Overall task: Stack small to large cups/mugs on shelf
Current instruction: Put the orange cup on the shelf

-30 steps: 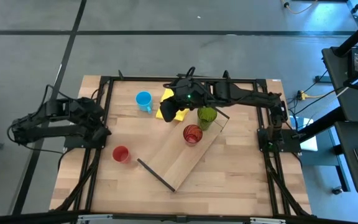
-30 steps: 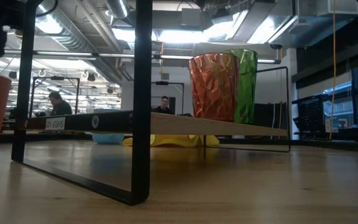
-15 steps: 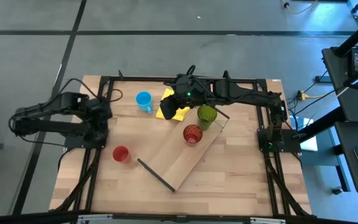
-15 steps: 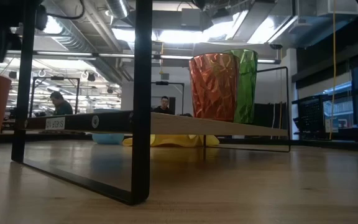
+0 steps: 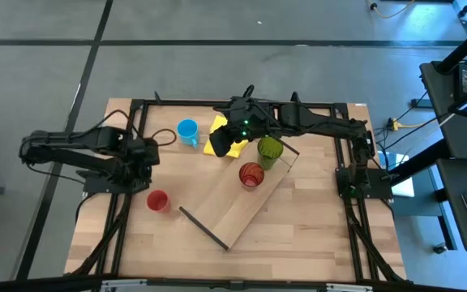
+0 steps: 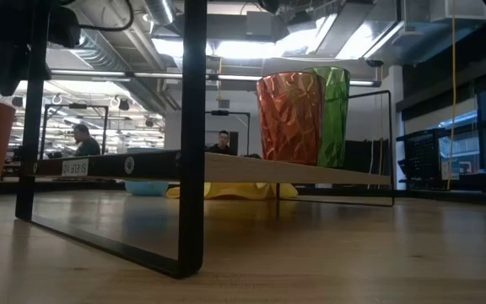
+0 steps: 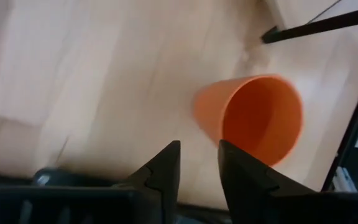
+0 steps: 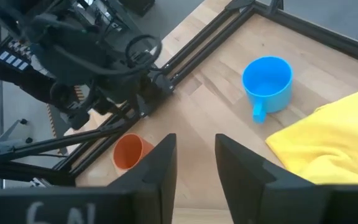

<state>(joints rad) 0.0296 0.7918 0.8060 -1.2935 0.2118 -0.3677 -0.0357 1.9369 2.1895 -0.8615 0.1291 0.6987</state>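
My left gripper is to grip the small red cup by the side of its rim next, so that I can add the cup to the shelf's row.
The green tumbler and the dark red glass stand upright on the far end of the light-wood shelf; the low view shows them side by side. The smaller red cup stands on the table left of the shelf and lies ahead of my left fingers in the left wrist view. The blue mug stands at the far side. My left gripper is open and empty, just beyond the red cup on its far side. My right gripper is open and empty above the yellow cloth.
The shelf lies slantwise across the table's middle, with a black end bar at its near end. Black frame rails run along the table's left and right sides. The right wrist view shows the blue mug next to the cloth.
My left arm has reached toward the table's right, bringing its gripper from the left edge toward the smaller red cup. The cups, the shelf and my right arm have kept still.
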